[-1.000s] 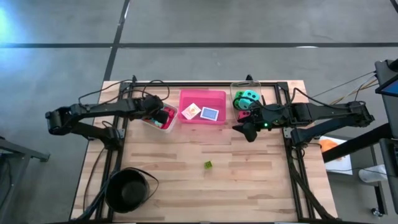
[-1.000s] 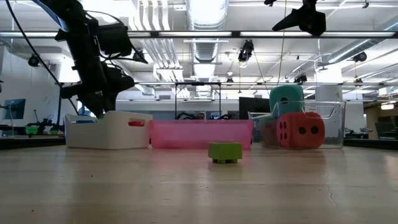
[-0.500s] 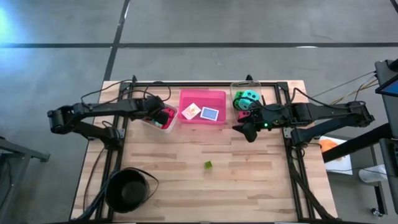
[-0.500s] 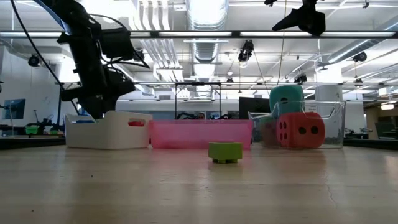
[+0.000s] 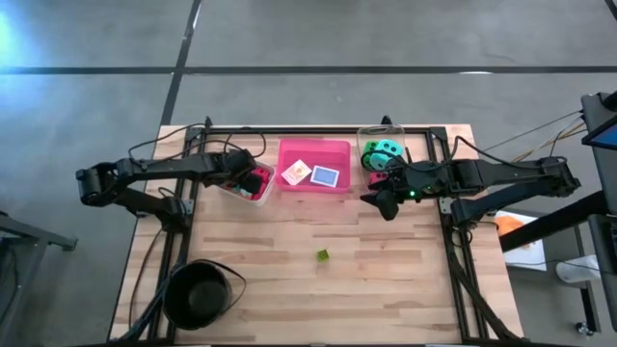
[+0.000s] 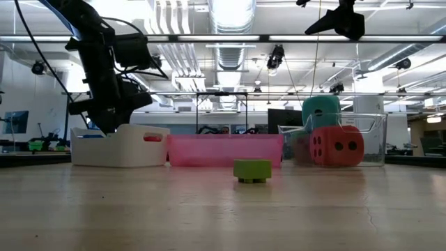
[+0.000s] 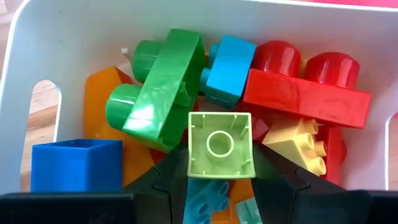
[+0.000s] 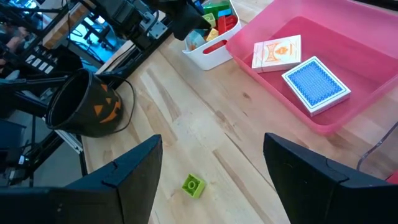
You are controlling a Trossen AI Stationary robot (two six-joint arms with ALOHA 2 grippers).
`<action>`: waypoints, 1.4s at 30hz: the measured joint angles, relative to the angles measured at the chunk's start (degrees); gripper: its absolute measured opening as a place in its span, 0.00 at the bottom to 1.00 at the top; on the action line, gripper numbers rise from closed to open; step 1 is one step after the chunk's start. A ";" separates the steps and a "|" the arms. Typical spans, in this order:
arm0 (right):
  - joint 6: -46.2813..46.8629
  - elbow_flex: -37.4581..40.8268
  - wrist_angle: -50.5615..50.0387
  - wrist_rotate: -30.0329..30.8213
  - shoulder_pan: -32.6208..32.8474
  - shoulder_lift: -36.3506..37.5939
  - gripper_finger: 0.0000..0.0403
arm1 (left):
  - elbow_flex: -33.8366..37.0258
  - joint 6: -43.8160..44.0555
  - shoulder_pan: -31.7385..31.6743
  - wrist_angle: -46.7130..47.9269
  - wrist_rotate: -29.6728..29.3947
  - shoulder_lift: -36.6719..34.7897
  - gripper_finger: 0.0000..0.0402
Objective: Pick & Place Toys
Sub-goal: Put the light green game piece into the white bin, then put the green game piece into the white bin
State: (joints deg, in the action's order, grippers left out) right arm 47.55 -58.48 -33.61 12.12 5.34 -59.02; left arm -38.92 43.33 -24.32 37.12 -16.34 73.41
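The pale green block (image 7: 221,145) sits inside the white tray (image 7: 112,22) over the pile in the left wrist view, so my left gripper opens next.
My left gripper (image 7: 220,186) reaches down into the white tray (image 5: 241,189) at the far left, shut on a pale green block (image 7: 220,144). Under it lie several toy blocks: green (image 7: 163,87), red (image 7: 305,93), blue (image 7: 74,165), yellow (image 7: 297,144). Another green block (image 5: 323,255) sits flat on the table near the middle. My right gripper (image 5: 384,200) hovers open, well above the table, beside the clear tray (image 5: 364,133) that holds the teal die (image 6: 321,111) and the red die (image 6: 336,146). My left gripper pinches the pale green block by two opposite side walls (image 7: 193,149) between its two fingers (image 7: 163,182). The fingers come from above, pointing steeply down. The block's hollow underside faces the wrist camera, and the block sits over the pile of blocks in the white tray.
A pink tray (image 5: 314,146) with two decks of cards (image 8: 277,53) (image 8: 315,85) stands between the white and clear trays along the far edge. A black round bowl (image 5: 200,294) with a wire handle stands at the near left corner. Bare wood lies around the loose green block.
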 joint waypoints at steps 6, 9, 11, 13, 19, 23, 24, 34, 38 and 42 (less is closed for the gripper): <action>-0.01 0.00 0.00 0.00 0.00 0.00 0.67 | 0.00 0.02 0.00 0.00 0.05 -0.02 0.34; 0.00 0.00 0.00 0.00 0.00 0.00 0.67 | -0.10 0.56 -0.02 0.07 0.09 -0.02 0.39; -0.01 0.00 0.01 0.00 -0.02 0.00 0.67 | -0.32 1.19 -0.02 0.36 0.48 -0.02 0.48; 0.00 0.00 0.00 0.00 -0.02 0.00 0.67 | -0.50 1.53 -0.02 0.55 0.73 -0.02 0.58; -0.02 0.00 0.00 -0.02 -0.02 0.00 0.67 | -0.50 1.77 -0.04 0.67 2.10 -0.02 0.77; -0.02 0.00 0.00 -0.02 -0.02 0.00 0.67 | -0.50 1.92 -0.04 0.74 2.86 -0.04 0.83; -0.02 0.00 0.00 -0.02 -0.02 0.00 0.67 | -0.50 1.92 -0.04 0.78 3.02 -0.06 0.84; -0.02 0.00 0.00 -0.02 -0.02 0.00 0.67 | -1.76 1.77 -0.04 2.48 4.00 -0.11 0.85; -0.02 0.00 0.02 -0.02 -0.02 0.00 0.67 | -5.42 -1.38 0.08 7.20 4.66 -0.28 0.85; 0.02 0.00 0.14 -0.01 -0.02 -0.39 0.67 | -10.23 -4.27 2.03 12.13 5.96 -0.35 0.85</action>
State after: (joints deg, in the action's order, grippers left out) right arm 47.57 -58.48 -33.46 12.11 5.32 -59.42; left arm -49.15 39.06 -22.29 49.26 -10.37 73.05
